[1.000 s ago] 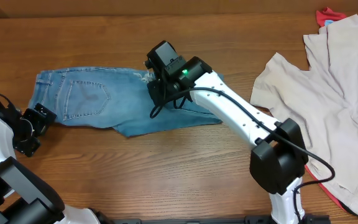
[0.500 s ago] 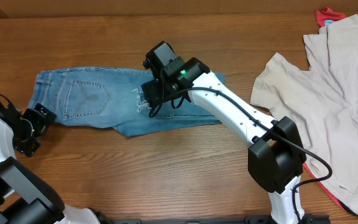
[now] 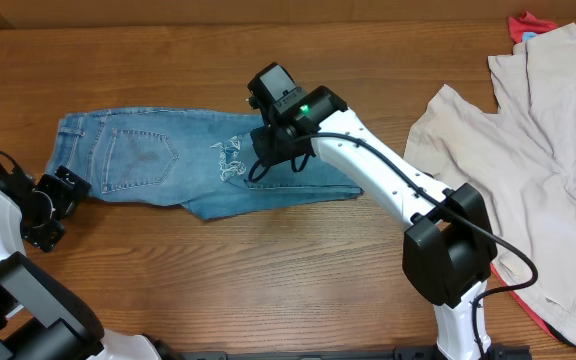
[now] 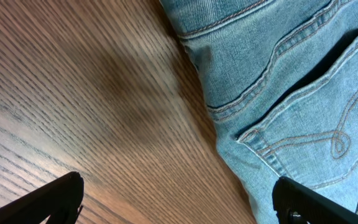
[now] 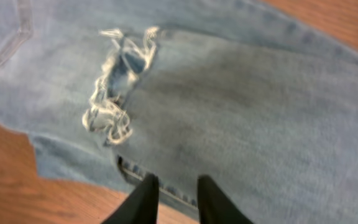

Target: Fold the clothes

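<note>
Next, my left gripper grabs the jeans (image 3: 148, 160) by the waistband edge at the pocket end, to fold that end over the legs of the jeans.
The clothes, a pair of light blue jeans (image 3: 148, 160), lie flat at the table's left centre, a leg doubled back so its frayed hem (image 3: 230, 158) rests right of the back pocket. My right gripper (image 3: 260, 160) hovers just right of that hem. In the right wrist view its fingers (image 5: 174, 182) stand a narrow gap apart above the denim (image 5: 241, 106) with nothing between them, and the frayed hem (image 5: 114, 93) is ahead to the left. My left gripper (image 3: 63, 208) is wide open on bare wood (image 4: 178, 182) beside the jeans' pocket end (image 4: 278, 81).
A beige garment (image 3: 528, 150) is spread over the right side of the table, with a red cloth (image 3: 528, 22) poking out at the far right corner. The right arm's white links (image 3: 388, 185) cross above the jeans' right end.
The right gripper carried the leg hem leftward over the jeans, let it go there, then drew back to the right with its fingers narrowing. The left arm has not moved.
</note>
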Robot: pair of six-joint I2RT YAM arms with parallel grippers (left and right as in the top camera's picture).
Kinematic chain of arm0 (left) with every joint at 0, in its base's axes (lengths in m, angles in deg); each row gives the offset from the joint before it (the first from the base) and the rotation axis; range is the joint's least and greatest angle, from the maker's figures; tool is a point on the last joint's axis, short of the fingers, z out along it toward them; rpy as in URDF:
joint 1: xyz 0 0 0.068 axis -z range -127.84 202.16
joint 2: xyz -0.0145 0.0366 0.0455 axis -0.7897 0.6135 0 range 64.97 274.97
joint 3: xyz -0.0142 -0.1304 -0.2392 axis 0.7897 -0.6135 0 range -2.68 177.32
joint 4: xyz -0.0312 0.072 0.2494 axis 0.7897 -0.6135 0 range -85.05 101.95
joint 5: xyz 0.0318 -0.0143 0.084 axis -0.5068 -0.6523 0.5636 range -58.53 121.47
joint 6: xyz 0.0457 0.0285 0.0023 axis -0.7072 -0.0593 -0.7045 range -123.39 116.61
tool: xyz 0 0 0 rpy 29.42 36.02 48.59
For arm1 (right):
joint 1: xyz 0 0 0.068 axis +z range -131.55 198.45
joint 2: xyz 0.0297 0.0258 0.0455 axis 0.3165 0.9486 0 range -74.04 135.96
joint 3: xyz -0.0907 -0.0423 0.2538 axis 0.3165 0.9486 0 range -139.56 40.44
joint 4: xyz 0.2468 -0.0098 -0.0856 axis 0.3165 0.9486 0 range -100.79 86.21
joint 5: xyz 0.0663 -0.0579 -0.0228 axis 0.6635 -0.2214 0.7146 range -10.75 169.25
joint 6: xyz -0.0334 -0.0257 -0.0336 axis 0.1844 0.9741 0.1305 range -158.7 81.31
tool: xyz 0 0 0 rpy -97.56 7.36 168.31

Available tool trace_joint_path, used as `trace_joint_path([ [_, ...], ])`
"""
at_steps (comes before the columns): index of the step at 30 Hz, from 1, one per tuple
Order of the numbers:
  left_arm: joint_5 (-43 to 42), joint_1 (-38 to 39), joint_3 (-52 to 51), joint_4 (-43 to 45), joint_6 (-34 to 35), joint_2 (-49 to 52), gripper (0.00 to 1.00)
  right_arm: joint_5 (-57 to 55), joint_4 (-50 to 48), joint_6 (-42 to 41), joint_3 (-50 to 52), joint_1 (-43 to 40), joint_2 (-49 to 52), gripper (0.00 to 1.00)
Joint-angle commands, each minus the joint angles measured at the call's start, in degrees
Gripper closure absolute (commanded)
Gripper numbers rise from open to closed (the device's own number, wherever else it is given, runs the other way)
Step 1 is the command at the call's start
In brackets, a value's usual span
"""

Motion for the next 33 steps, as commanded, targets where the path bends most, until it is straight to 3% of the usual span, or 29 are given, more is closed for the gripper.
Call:
trace_joint_path([
  [1,-1.4,0.2,0.9,0.8,-1.7,0.3,0.0,-0.5,0.5,0.0,-0.3,0.2,-0.3,0.73],
  [9,-4.7,0.2,3.6,7.3,-6.5,0.3,0.0,-1.3,4.9,0.0,-0.3,-2.6,-0.3,0.6],
  [33,-5.0,0.2,3.6,17.2,-4.7,11.7,0.0,-1.0,5.6,-0.1,-0.3,-3.9,-0.3,0.58],
])
